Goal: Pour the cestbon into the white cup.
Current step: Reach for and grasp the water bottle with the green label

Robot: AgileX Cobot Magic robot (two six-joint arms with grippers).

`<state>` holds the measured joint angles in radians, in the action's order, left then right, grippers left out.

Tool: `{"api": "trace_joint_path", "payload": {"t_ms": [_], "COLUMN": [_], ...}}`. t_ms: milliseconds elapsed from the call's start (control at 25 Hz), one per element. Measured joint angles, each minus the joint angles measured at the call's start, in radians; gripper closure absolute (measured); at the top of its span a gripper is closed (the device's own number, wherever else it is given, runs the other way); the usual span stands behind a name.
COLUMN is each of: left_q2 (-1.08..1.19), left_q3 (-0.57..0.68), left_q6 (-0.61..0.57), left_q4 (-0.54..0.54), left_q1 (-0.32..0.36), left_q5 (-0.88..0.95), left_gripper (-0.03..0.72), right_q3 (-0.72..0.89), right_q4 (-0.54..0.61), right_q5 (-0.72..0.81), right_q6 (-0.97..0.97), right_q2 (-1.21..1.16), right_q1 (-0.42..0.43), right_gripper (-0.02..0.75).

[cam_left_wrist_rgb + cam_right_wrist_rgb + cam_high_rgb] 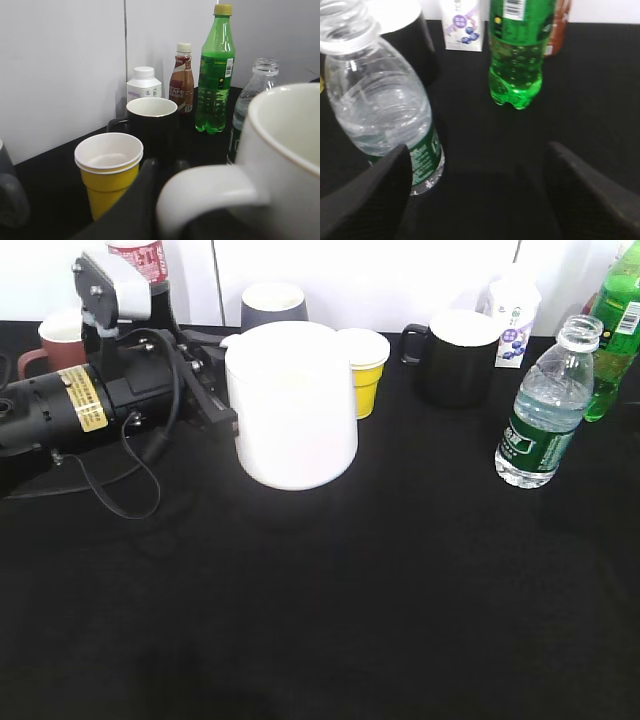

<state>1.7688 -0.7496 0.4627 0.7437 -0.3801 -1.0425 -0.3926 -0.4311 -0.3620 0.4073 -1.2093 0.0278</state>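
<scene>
I will next grab the cestbon upright with my right gripper by its labelled lower body [536, 443], since the uncapped cestbon has water [547, 416] past its label. Then it can pour.
The white cup [292, 405] is held upright above the black table left of centre. It fills the right of the left wrist view [292, 145]. My left gripper [216, 390] [166, 165] is at its left side, shut on the loop handle [210, 192]. The cestbon [540, 410], uncapped and partly full, stands upright at the right. It also shows in the left wrist view [250, 95]. In the right wrist view the cestbon [385, 115] stands just beside the left finger of my right gripper [477, 150], which is wide open and empty. The right gripper is out of the exterior view.
A yellow cup [362, 370] stands right behind the white cup, with a black mug [458, 355] to its right. A grey mug [273, 308] and a maroon mug [62, 340] are at the back left. A green soda bottle [615, 330] and a milk carton [513, 320] stand behind the cestbon.
</scene>
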Motion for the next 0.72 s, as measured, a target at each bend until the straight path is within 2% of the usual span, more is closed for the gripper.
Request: {"api": "trace_joint_path", "payload": {"t_ms": [160, 480, 600, 720], "left_q2": [0.0, 0.0, 0.0, 0.0], "left_q3": [0.0, 0.0, 0.0, 0.0], "left_q6": [0.0, 0.0, 0.0, 0.0], "left_q4": [0.0, 0.0, 0.0, 0.0], "left_q1": [0.0, 0.0, 0.0, 0.0], "left_q5": [0.002, 0.008, 0.008, 0.008], "left_gripper": [0.625, 0.626, 0.626, 0.626], "right_q3": [0.0, 0.0, 0.0, 0.0], "right_q4": [-0.028, -0.085, -0.231, -0.241], "right_q5": [-0.11, -0.145, -0.145, -0.19], "right_q6": [-0.007, -0.027, -0.024, -0.001], "right_q2": [-0.134, -0.158, -0.158, -0.173], "right_q1": [0.0, 0.0, 0.0, 0.0], "right_gripper": [0.111, 0.126, 0.143, 0.095]}}
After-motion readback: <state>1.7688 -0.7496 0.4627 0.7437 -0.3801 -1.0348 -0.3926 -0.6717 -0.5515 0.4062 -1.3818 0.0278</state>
